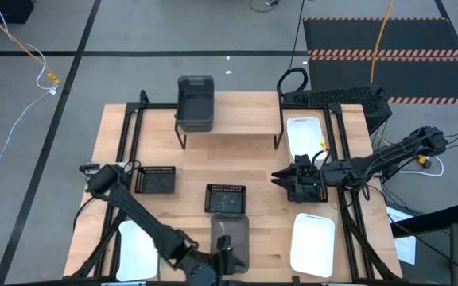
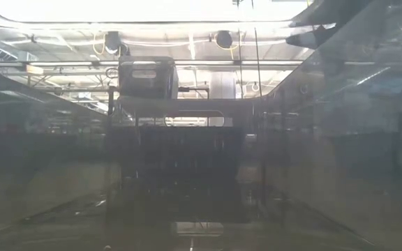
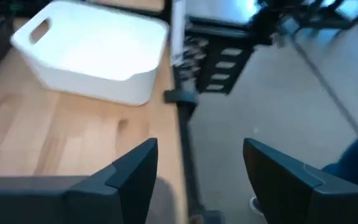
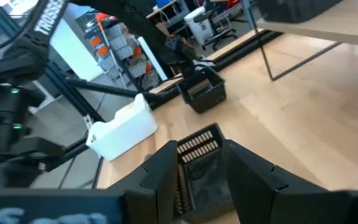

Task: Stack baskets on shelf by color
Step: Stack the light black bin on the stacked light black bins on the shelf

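Note:
My left gripper grabs the dark grey basket at the table's near edge by its rim (image 3: 73,182) next, to stack it with the one on the shelf.
A dark grey basket (image 1: 195,102) sits on the left end of the shelf (image 1: 241,119), and it also shows in the low view (image 2: 147,77). Another dark grey basket (image 1: 230,232) stands by the table's near edge. My left gripper (image 1: 223,253) is over its near part, open (image 3: 199,143), with nothing between the fingers. Three black mesh trays (image 1: 156,180) (image 1: 226,199) lie mid-table. White baskets rest to the right of the shelf (image 1: 304,135), near right (image 1: 312,242) and near left (image 1: 137,250). My right gripper (image 1: 279,178) is open (image 4: 200,144) and points left at the middle mesh tray (image 4: 197,155), short of it.
Black frame rails run along the table's left and right sides (image 1: 344,159). The shelf's thin black legs (image 1: 183,137) stand on the far half of the table. Bare wood lies under and in front of the shelf. The left wrist view shows the near-right white basket (image 3: 92,53) and the table edge.

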Motion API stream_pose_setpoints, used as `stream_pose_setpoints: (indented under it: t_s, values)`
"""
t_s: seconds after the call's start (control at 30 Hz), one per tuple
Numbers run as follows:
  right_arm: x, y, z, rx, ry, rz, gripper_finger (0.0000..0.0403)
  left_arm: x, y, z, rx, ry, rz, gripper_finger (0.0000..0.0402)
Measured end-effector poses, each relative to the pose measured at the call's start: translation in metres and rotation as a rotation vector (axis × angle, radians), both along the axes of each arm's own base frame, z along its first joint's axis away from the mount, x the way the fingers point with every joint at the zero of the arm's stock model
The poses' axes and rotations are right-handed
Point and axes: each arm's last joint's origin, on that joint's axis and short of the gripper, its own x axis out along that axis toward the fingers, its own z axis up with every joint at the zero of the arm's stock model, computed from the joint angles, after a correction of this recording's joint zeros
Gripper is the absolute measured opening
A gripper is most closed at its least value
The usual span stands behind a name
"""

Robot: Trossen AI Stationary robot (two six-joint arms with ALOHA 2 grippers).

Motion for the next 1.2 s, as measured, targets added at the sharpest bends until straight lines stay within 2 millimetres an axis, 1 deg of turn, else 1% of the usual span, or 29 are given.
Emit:
stream_pose_setpoints:
  t_s: [0.07,0.13,0.2,0.27,0.33,0.43,0.47,0.53,0.6,0.67,0.73,0.8,0.87,1.0,1.1,1.13,1.2]
  values:
    - [-0.001,0.002,-0.002,0.004,0.018,0.009,0.0123,0.011,0.002,-0.009,-0.018,0.040,0.006,0.0239]
    - [-0.002,0.004,-0.003,0.021,0.026,0.017,0.0123,0.012,0.005,-0.021,-0.015,0.116,0.022,0.0239]
    - [-0.003,0.006,-0.003,0.027,0.032,0.027,0.0123,0.014,0.001,-0.025,-0.034,0.121,0.020,0.0239]
    - [-0.003,0.008,-0.003,0.029,0.033,0.038,0.0123,0.010,-0.002,-0.027,-0.019,0.136,0.007,0.0239]
    - [-0.004,0.010,-0.004,0.027,0.037,0.048,0.0123,0.013,-0.005,-0.036,-0.033,0.152,-0.003,0.0239]
    - [-0.005,0.012,-0.004,0.029,0.037,0.059,0.0123,0.014,-0.004,-0.053,-0.005,0.203,0.010,0.0239]
    - [-0.005,0.012,-0.004,0.028,0.037,0.057,0.0123,0.017,-0.004,-0.055,-0.017,0.197,0.021,0.0239]
    - [-0.005,0.013,-0.004,0.023,0.036,0.038,0.0123,0.016,-0.003,-0.057,-0.009,0.212,0.029,0.0239]
    - [-0.006,0.013,-0.004,0.018,0.035,0.022,0.0123,0.020,-0.004,-0.063,-0.020,0.210,0.037,0.0239]
    - [-0.005,0.013,-0.004,0.021,0.031,0.021,0.0123,0.019,-0.002,-0.071,0.011,0.249,0.040,0.0239]
    - [-0.005,0.013,-0.004,0.026,0.031,0.020,0.0123,0.022,0.001,-0.078,0.013,0.264,0.047,0.0231]
    - [-0.005,0.013,-0.003,0.029,0.030,0.022,0.0123,0.022,0.002,-0.079,0.012,0.277,0.045,0.0211]
    - [-0.005,0.013,-0.003,0.030,0.026,0.022,0.0123,0.021,0.001,-0.079,0.003,0.290,0.029,0.0181]
    - [-0.005,0.013,-0.003,0.034,0.023,0.022,0.0123,0.024,0.004,-0.078,-0.055,0.326,0.017,0.0098]
    - [-0.005,0.013,-0.003,0.035,0.022,0.022,0.0123,0.029,0.011,-0.063,-0.148,0.321,-0.034,0.0030]
    - [-0.005,0.013,-0.002,0.036,0.019,0.023,0.0123,0.030,0.013,-0.055,-0.195,0.310,-0.045,0.0017]
    - [-0.005,0.013,-0.001,0.041,0.009,0.025,0.0123,0.030,0.020,-0.033,-0.289,0.302,-0.036,0.0013]
